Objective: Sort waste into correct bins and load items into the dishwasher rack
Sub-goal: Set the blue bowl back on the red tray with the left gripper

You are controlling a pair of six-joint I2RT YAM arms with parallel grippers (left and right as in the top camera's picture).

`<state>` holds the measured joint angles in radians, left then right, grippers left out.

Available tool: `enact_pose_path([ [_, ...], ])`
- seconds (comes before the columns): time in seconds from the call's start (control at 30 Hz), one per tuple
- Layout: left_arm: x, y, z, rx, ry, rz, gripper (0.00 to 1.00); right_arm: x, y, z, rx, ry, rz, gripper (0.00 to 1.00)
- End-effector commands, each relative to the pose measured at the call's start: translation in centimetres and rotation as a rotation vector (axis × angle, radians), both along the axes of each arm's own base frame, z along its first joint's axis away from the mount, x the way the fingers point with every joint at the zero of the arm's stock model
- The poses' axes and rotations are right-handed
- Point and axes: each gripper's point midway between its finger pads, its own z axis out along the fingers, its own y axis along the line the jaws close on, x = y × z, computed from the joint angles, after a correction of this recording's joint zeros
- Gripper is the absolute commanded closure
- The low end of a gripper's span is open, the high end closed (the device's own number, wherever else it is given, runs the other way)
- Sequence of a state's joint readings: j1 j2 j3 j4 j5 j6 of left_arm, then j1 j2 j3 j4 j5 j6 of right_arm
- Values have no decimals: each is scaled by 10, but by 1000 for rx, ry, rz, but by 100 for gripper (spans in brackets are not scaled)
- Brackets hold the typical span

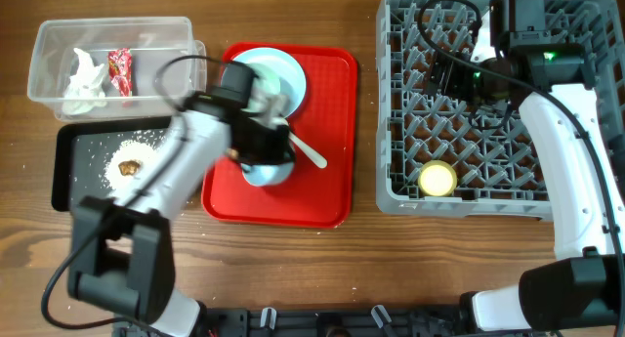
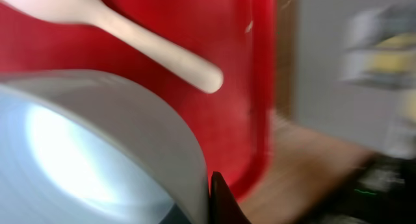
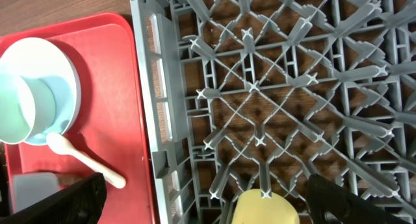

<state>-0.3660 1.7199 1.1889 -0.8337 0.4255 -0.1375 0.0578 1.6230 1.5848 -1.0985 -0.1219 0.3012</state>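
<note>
My left gripper should keep holding the light blue bowl and move it about 6 cm to the right and about 5 cm back toward my base before letting go. The bowl is tilted and hangs above the red tray's bottom, so it would drop if I opened now.
My left gripper [image 1: 265,151] is shut on the rim of a light blue bowl [image 1: 267,172] over the red tray [image 1: 322,195]. In the left wrist view a dark finger [image 2: 222,203] presses against the bowl's wall [image 2: 117,139]. The white spoon [image 1: 309,151] lies beside it. A pale blue plate [image 1: 286,71] with a mint bowl [image 3: 16,110] on it sits at the tray's back. My right gripper [image 3: 208,208] hangs open above the grey dishwasher rack [image 1: 488,195], well behind the yellow cup [image 1: 437,179].
A clear tub [image 1: 49,83] at the back left holds a white napkin [image 1: 86,83] and a red wrapper [image 1: 120,68]. The black tray [image 1: 68,176] in front of it holds rice grains [image 1: 132,142] and a brown lump [image 1: 128,166].
</note>
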Motion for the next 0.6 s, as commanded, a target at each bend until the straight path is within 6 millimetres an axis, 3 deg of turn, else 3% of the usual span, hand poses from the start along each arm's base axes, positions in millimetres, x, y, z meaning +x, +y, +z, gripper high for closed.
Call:
enact_pose_path([
  [0.0, -6, -1, -10, 359, -172, -13, 96, 4, -2, 8, -19, -36, 5, 0],
  [0.2, -41, -43, -30, 384, -258, -156, 93, 4, -2, 8, -19, -36, 5, 0],
  [0.23, -44, -43, -34, 387, -256, -165, 87, 4, -2, 8, -19, -36, 5, 0],
  [0.33, -45, -37, -38, 399, -245, -157, 57, 4, -2, 8, -19, -36, 5, 0],
  [0.43, -27, -27, -26, 402, -270, -95, 44, 5, -2, 9, -18, -40, 5, 0],
  [0.5, -4, -18, 1, 361, -282, 56, 37, 5, -2, 8, -19, -39, 6, 0],
  [0.57, 25, 5, 32, 302, -299, 268, 34, 5, -2, 8, -19, -39, 5, 0],
])
